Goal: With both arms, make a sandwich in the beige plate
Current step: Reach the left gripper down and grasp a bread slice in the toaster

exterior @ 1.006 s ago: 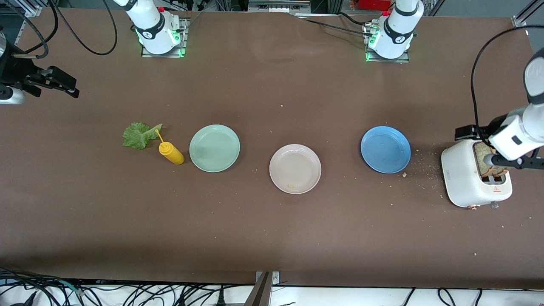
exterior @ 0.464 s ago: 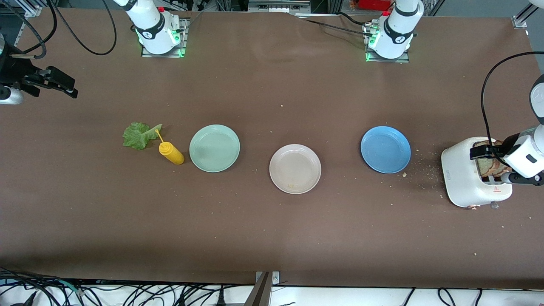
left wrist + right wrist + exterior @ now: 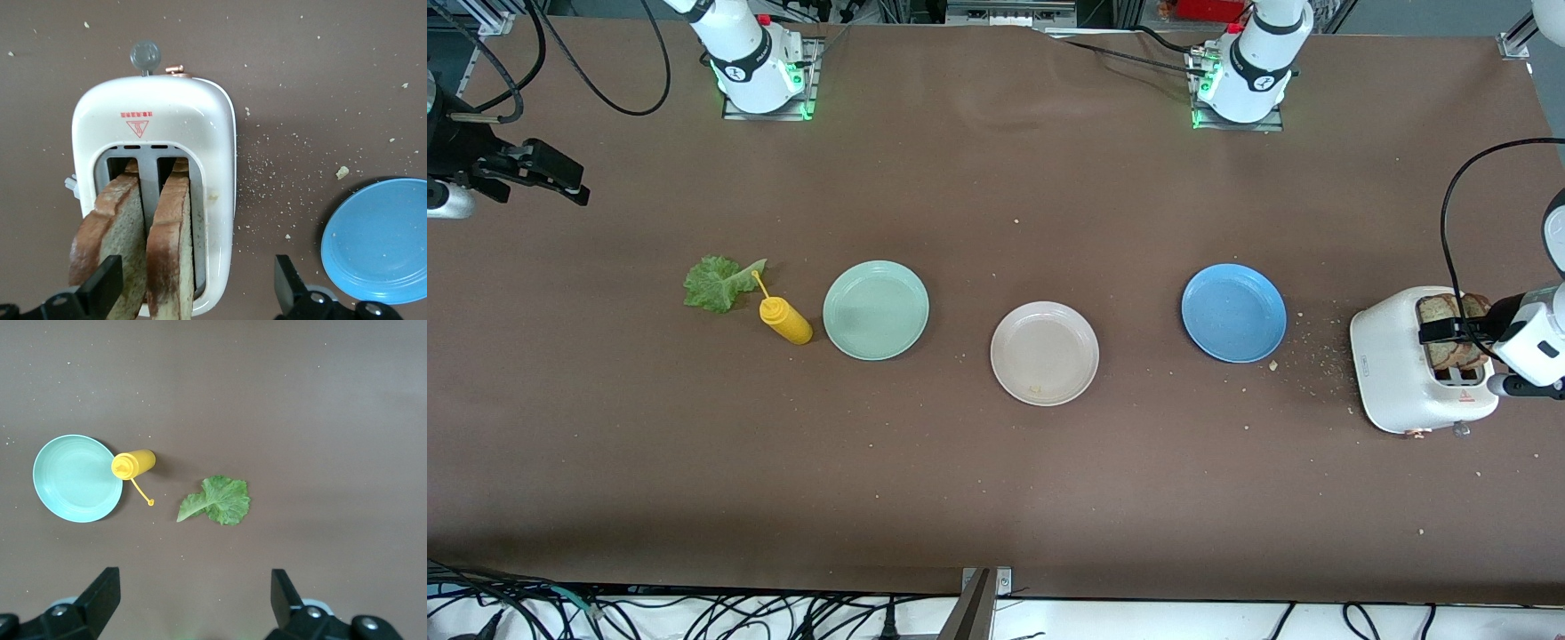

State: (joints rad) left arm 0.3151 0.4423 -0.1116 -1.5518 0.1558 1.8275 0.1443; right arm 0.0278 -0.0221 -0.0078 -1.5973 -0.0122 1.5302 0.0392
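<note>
My left gripper grips the bread slice nearer the blue plate by its exposed top crust [image 3: 1438, 310] next, to make the sandwich in the beige plate [image 3: 1044, 354].
Two brown bread slices [image 3: 113, 227] [image 3: 1449, 333] stand upright in the slots of a white toaster [image 3: 160, 120] [image 3: 1396, 373] at the left arm's end of the table. My left gripper [image 3: 198, 283] [image 3: 1467, 356] hangs open over the toaster. One finger is over the outer slice and the other is off the toaster's side, so it holds nothing. The beige plate [image 3: 1044, 354] lies bare mid-table. A green lettuce leaf [image 3: 716, 283] [image 3: 217, 500] lies toward the right arm's end. My right gripper [image 3: 560, 178] [image 3: 193, 597] waits open and high over that end.
A yellow squeeze bottle [image 3: 785, 320] [image 3: 132, 464] lies between the lettuce and a mint-green plate [image 3: 876, 309] [image 3: 75, 479]. A blue plate [image 3: 1233, 312] [image 3: 380, 240] sits between the beige plate and the toaster. Crumbs are scattered round the toaster.
My left gripper has swung over the toaster and come down to the bread tops, still open. The right arm has hardly moved.
</note>
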